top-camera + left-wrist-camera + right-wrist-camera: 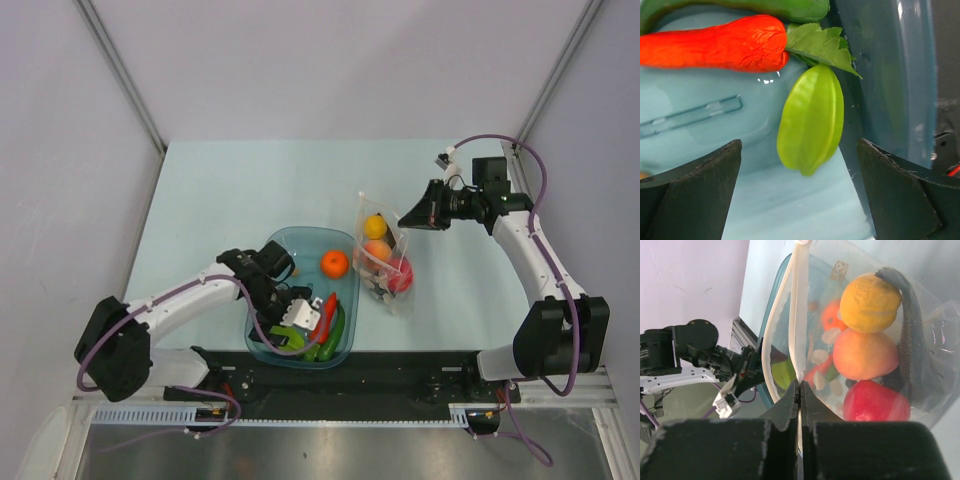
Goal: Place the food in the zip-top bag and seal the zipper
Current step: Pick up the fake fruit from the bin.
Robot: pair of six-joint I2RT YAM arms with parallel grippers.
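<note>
My left gripper grips the green starfruit (812,120) across its narrow sides next, since this leaves the starfruit's ends free to go through the bag's opening.
The clear zip-top bag (386,258) lies right of the teal tub (300,240) and holds a yellow lemon (870,302), a peach (865,354), a red round fruit (875,402) and a dark grey textured strip (912,340). My right gripper (800,390) is shut on the bag's pale zipper strip (799,315) at the far end of its mouth, which gapes open toward the tub. My left gripper (799,150) is open, low inside the tub, its fingers either side of the green starfruit (812,120) and not touching it. A red pepper (715,42) and a green pepper (740,7) lie just beyond. An orange (334,263) sits in the tub.
The tub's near wall (890,75) stands close beside my left gripper's right finger. A black rail (400,370) runs along the table's near edge. White walls close in the table on the left, the right and the back.
</note>
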